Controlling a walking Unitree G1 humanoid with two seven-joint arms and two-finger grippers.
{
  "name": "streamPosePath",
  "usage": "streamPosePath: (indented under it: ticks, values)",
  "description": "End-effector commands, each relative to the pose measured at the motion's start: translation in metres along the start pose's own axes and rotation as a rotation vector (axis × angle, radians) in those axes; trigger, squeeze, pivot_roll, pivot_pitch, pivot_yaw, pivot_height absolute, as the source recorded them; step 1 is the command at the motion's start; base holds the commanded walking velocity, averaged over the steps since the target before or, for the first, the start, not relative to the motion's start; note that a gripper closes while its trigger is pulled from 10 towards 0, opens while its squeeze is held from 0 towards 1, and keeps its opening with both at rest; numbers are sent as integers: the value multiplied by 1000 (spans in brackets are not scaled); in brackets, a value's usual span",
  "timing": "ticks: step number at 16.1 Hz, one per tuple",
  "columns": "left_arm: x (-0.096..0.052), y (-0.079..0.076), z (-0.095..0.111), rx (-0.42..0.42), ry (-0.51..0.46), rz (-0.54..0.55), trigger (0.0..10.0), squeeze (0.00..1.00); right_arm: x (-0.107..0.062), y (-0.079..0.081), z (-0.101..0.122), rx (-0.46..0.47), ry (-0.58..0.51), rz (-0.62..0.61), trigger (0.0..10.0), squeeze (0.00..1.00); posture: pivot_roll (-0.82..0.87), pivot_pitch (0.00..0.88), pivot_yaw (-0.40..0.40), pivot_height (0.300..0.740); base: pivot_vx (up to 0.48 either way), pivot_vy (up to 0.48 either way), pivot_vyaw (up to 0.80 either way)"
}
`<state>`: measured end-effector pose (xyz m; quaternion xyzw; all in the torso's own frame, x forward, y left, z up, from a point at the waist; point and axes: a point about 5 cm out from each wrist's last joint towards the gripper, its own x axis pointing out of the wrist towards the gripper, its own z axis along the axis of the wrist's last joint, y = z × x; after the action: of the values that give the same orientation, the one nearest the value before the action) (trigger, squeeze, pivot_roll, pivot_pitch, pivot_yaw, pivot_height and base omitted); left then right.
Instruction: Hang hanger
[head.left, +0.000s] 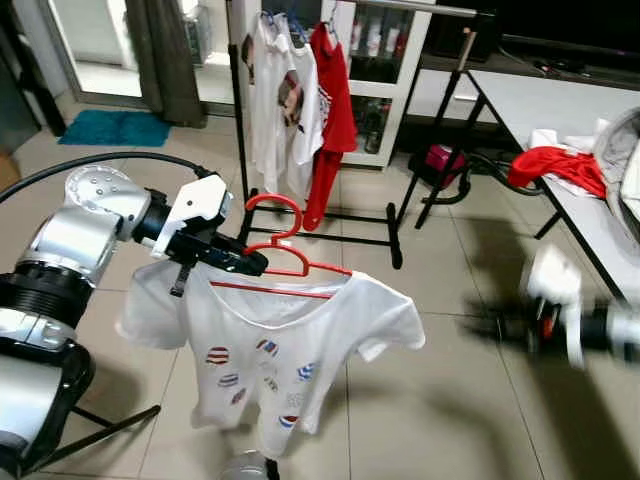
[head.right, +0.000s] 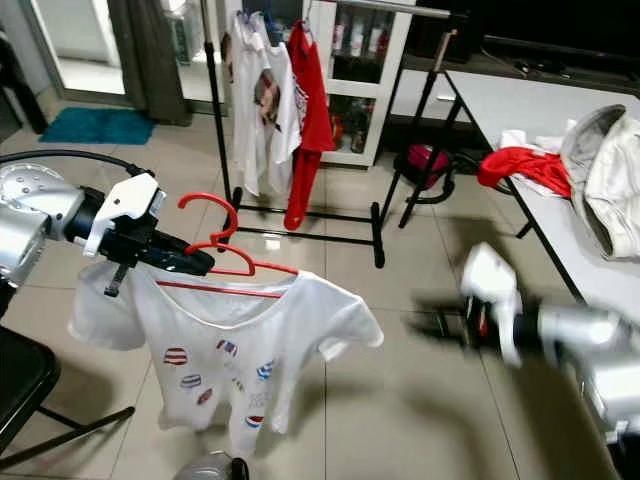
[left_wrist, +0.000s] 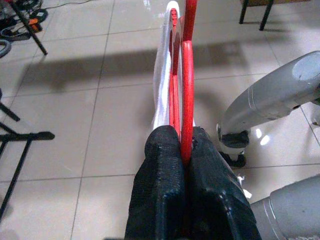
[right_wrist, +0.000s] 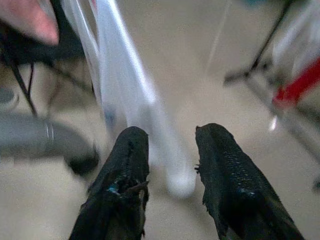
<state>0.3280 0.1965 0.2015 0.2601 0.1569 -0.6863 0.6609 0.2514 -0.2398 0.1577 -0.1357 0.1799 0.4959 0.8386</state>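
My right gripper should grab the hanger's bare right arm (head.left: 328, 267) next, because my left gripper crowds one side of the hanger below the hook and the shirt covers the ends of the hanger.
A red hanger (head.left: 285, 245) carries a white t-shirt (head.left: 270, 340) with small striped prints. My left gripper (head.left: 250, 263) is shut on the hanger just below its hook and holds it above the tiled floor. In the left wrist view the fingertips (left_wrist: 165, 150) pinch the red wire (left_wrist: 187, 100). Ahead stands a black clothes rack (head.left: 350, 240) with a white shirt (head.left: 283, 100) and a red shirt (head.left: 330, 100) hanging on it. My right gripper (head.right: 440, 322) is blurred, low at the right, apart from the t-shirt. It stands open (right_wrist: 170, 150) with nothing between its fingers.
A white table (head.left: 560, 110) along the right holds a red cloth (head.left: 555, 168) and pale garments. A pink bag (head.left: 440, 160) lies under its far end. A teal mat (head.left: 112, 127) lies at the back left. Black stand legs (head.left: 100, 430) cross the floor at the lower left.
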Motion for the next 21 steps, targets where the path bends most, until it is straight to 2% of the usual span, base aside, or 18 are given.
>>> streamPosePath:
  ticks: [1, 3, 4, 5, 7, 8, 9, 12, 13, 14, 21]
  values:
    - [3, 4, 8, 54, 6, 7, 0, 0, 11, 10, 25, -35, -100, 59, 10000, 1000, -41, 0, -33, 740, 0, 0, 0]
    - [10, 4, 10, 70, 0, -7, 0, 0, 26, 21, 39, -74, -134, 118, 10000, 1000, -42, 0, -32, 740, 0, 0, 0]
    - [18, 4, 13, 92, -3, -18, 0, 0, 43, 28, 44, -105, -116, 131, 10000, 1000, -43, 0, -31, 740, 0, 0, 0]
    - [25, 4, 15, 116, -3, -27, 0, 0, 60, 36, 50, -94, -122, 139, 10000, 1000, -43, 0, -34, 740, 0, 0, 0]
    - [31, 4, 18, 129, -19, -38, 0, 0, 74, 43, 57, -67, -126, 129, 10000, 1000, -43, 0, -35, 740, 0, 0, 0]
    - [37, 3, 21, 144, -26, -53, 0, 0, 87, 43, 60, -53, -106, 79, 10000, 1000, -43, 0, -35, 740, 0, 0, 0]
    - [41, 2, 22, 160, -21, -69, 0, 0, 94, 42, 61, -56, -89, 43, 10000, 1000, -42, 0, -39, 740, 0, 0, 0]
    - [48, -1, 21, 190, 7, -92, 0, 0, 99, 42, 63, -41, -67, 21, 10000, 1000, -46, 0, -43, 740, 0, 0, 0]
    - [49, -1, 21, 191, 8, -93, 0, 0, 99, 42, 63, -35, -64, 22, 2980, 404, -47, 0, -45, 740, 0, 0, 0]
    - [50, -1, 21, 200, 19, -94, 0, 0, 99, 43, 64, -20, -54, 31, 0, 0, -47, 0, -47, 740, 0, 0, 0]
    - [52, -1, 21, 214, 12, -67, 0, 0, 102, 50, 60, 31, -3, 86, 0, 0, -50, 0, -66, 740, 0, 0, 0]
